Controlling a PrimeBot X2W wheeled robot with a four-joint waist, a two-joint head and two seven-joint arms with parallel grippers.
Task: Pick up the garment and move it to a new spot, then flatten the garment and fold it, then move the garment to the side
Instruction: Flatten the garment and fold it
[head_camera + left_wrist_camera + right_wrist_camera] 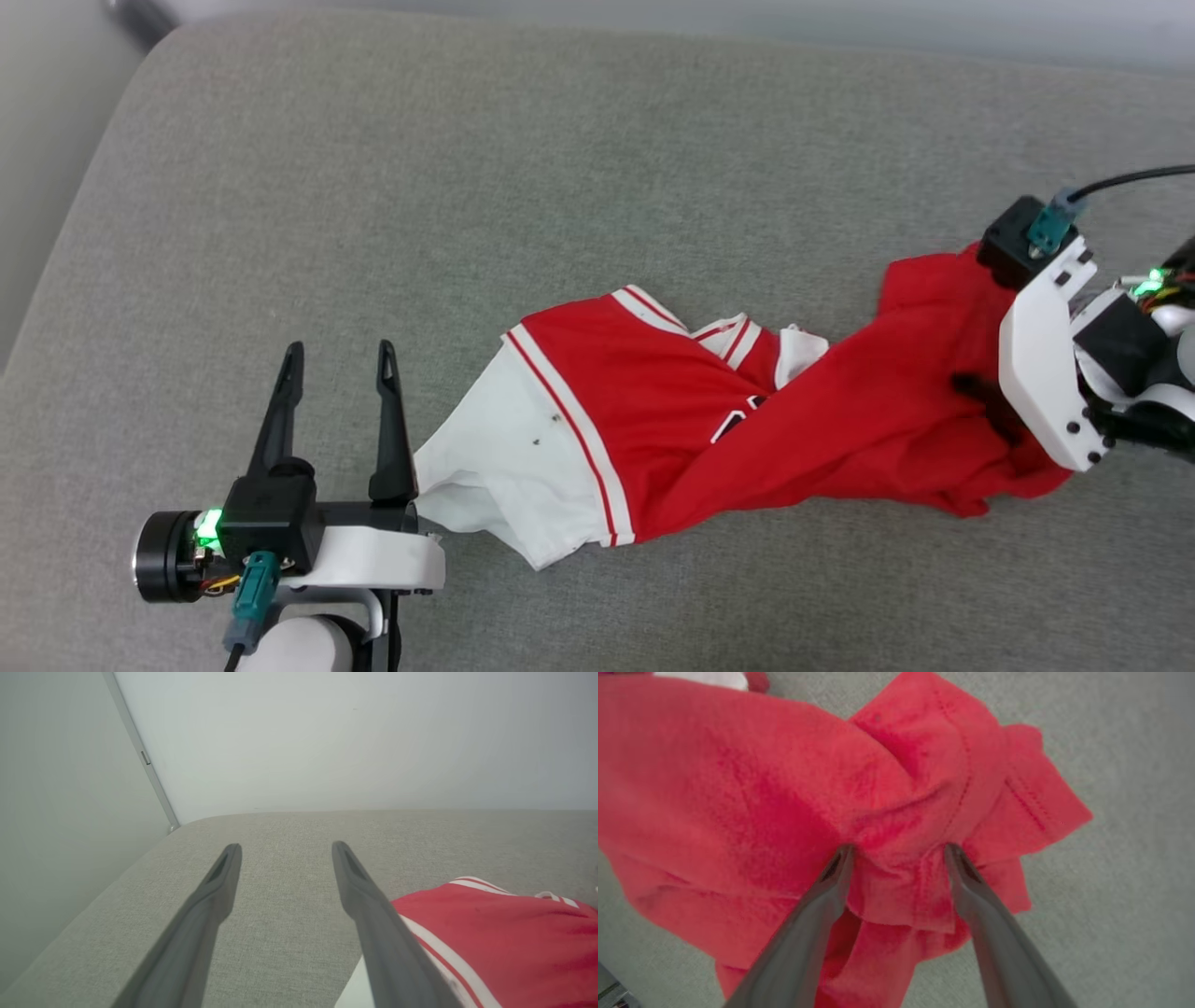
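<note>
The garment lies crumpled in a long twist [773, 448]. The left gripper grabs the outer edge of its white sleeve [421, 476] next, since that spreads out loose.
The garment [672, 411], red with a white sleeve and red-striped trim, lies crumpled in a long twist across the grey cushion [560, 187]. My left gripper [340, 350] is open and empty just left of the white sleeve, its right finger close to the cloth. The left wrist view shows the left gripper [286, 847] above bare cushion, with the garment [504, 933] to its right. My right gripper [980, 401] is pressed into the garment's red end. In the right wrist view the right gripper [900, 849] is open, with a bunch of the garment [761, 788] between its spread fingers.
The cushion's rounded left edge [56, 280] drops off towards a pale wall. A white wall [327, 742] with a thin metal strip [145, 758] rises behind the cushion. Bare grey fabric stretches beyond and in front of the garment.
</note>
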